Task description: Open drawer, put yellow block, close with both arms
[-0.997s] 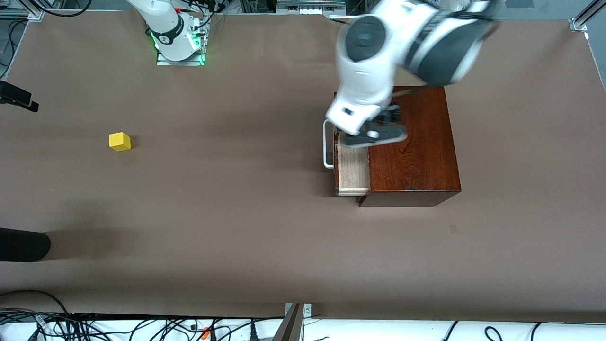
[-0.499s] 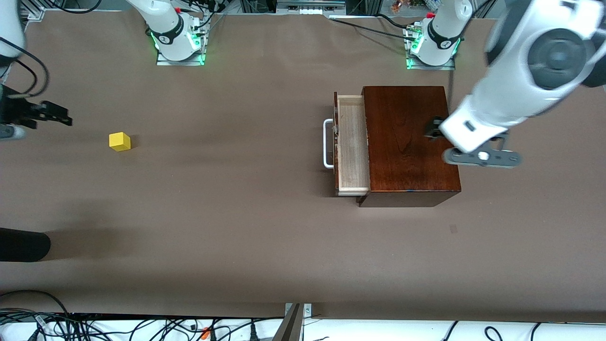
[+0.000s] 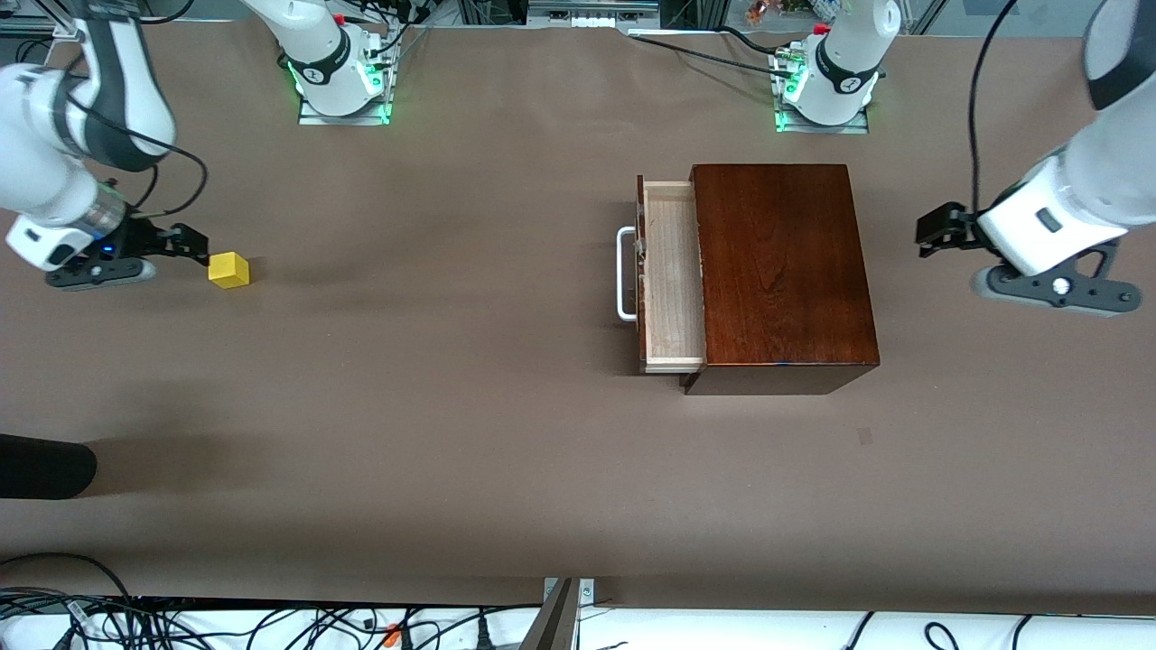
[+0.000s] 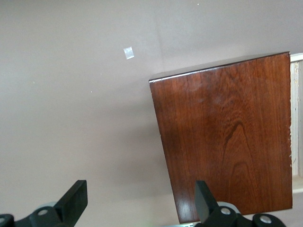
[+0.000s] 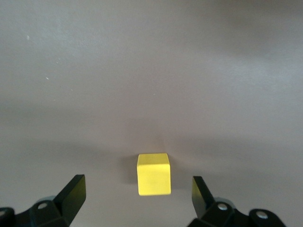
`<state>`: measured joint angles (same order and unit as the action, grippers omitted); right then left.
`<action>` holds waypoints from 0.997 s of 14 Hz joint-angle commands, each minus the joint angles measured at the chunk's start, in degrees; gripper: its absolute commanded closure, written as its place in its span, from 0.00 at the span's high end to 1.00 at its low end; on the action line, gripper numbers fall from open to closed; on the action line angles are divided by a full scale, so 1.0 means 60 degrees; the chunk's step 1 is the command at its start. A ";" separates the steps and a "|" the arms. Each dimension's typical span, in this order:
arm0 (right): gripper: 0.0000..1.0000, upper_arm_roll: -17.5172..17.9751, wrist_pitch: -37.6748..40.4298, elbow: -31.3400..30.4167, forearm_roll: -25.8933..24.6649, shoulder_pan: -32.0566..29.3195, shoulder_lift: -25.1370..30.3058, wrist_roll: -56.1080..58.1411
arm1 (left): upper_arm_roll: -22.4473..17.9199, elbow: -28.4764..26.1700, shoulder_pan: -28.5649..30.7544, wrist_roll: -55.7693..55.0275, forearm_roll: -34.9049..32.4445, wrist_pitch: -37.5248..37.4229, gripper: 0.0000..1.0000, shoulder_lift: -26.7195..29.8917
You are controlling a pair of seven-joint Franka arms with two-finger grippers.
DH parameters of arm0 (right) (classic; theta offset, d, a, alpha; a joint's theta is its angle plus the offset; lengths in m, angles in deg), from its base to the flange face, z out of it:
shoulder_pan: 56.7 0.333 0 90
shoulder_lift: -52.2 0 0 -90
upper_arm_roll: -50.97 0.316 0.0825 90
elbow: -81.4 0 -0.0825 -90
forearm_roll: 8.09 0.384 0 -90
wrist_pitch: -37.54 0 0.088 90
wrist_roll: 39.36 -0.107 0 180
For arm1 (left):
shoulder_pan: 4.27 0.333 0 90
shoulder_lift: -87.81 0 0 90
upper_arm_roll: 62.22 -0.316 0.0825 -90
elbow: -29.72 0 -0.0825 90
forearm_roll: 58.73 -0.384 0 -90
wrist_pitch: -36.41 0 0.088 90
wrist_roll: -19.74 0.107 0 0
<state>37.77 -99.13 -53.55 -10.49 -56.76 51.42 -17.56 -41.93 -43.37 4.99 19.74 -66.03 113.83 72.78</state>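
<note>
Next, the right gripper takes hold of the yellow block by its body to put it inside the open drawer.
The drawer stands pulled open from the dark mahogany box, its pale tray empty and its white handle facing the right arm's end of the table. The yellow block sits on the table toward the right arm's end. My right gripper is open and low, right beside the block. In the right wrist view the block lies just ahead of the open gripper, untouched. My left gripper is open and empty beside the box, toward the left arm's end. In the left wrist view the gripper shows the box top.
A black rounded object pokes in at the table edge at the right arm's end, nearer the front camera. A small pale mark is on the brown table cover. Cables lie along the near edge.
The left arm swung off the drawer, across the box top, out to the left arm's end. The right arm came in and lowered its gripper beside the yellow block. The drawer stays open.
</note>
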 commanded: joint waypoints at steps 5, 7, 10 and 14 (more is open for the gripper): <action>1.00 -0.0320 -0.2137 -0.0769 -0.0098 -0.0049 -0.1274 0.0322 | -0.1135 -0.0997 -0.0149 0.0397 0.0601 0.0234 1.00 0.0803; 1.00 -0.0451 -0.2490 -0.0754 -0.0098 -0.0064 -0.1669 0.0322 | -0.2191 -0.2431 -0.0940 0.0353 0.0967 0.1651 1.00 0.1813; 1.00 -0.0467 -0.2520 -0.0769 -0.0069 -0.0064 -0.1876 0.0308 | -0.2723 -0.3197 -0.1412 0.0207 0.1027 0.2199 1.00 0.2329; 1.00 -0.0467 -0.2520 -0.0769 -0.0069 -0.0064 -0.2359 0.0395 | -0.2680 -0.3186 -0.1368 -0.0057 0.1071 0.2085 1.00 0.2345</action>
<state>35.08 -113.58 -58.12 -10.50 -56.86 38.54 -16.32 -57.32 -60.78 -2.68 20.09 -61.01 125.91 85.34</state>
